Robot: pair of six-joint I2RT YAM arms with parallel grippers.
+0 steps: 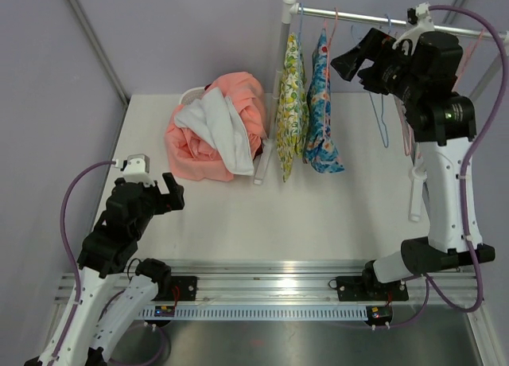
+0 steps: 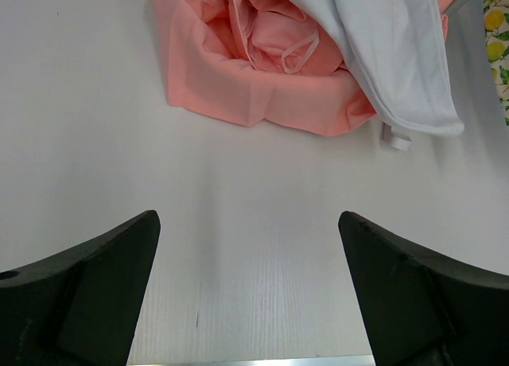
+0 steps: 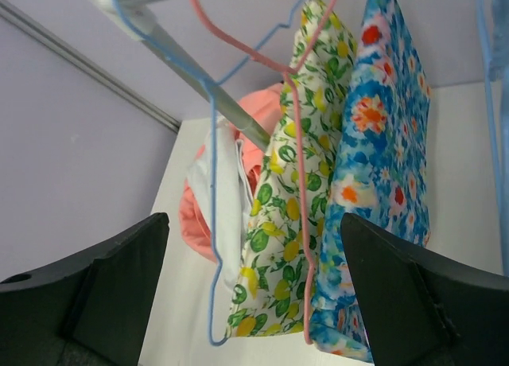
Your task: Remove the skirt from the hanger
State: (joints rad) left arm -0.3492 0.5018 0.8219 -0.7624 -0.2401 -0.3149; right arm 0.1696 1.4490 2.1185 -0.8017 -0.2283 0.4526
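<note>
The right gripper grabs the pink hanger by its near-end wire (image 1: 326,94) (image 3: 305,227) next, leaving the blue floral skirt free to be removed.
Two skirts hang from wire hangers on the rack's rod (image 1: 358,17): a lemon-print skirt (image 1: 291,103) and a blue floral skirt (image 1: 322,107) to its right. My right gripper (image 1: 350,62) is raised near the rod, just right of the blue floral skirt, open and empty. In the right wrist view the lemon-print skirt (image 3: 294,215) and the blue floral skirt (image 3: 382,159) hang ahead of the open gripper (image 3: 254,286), with a pink hanger (image 3: 298,183) and a blue hanger (image 3: 211,223) across them. My left gripper (image 1: 171,192) is open and empty, low over the table.
A pile of pink cloth (image 1: 223,127) with a white garment (image 1: 219,131) on it lies left of the rack's post (image 1: 288,32); the pile also shows in the left wrist view (image 2: 262,87). Empty blue (image 1: 382,119) and pink (image 1: 409,135) hangers hang further right.
</note>
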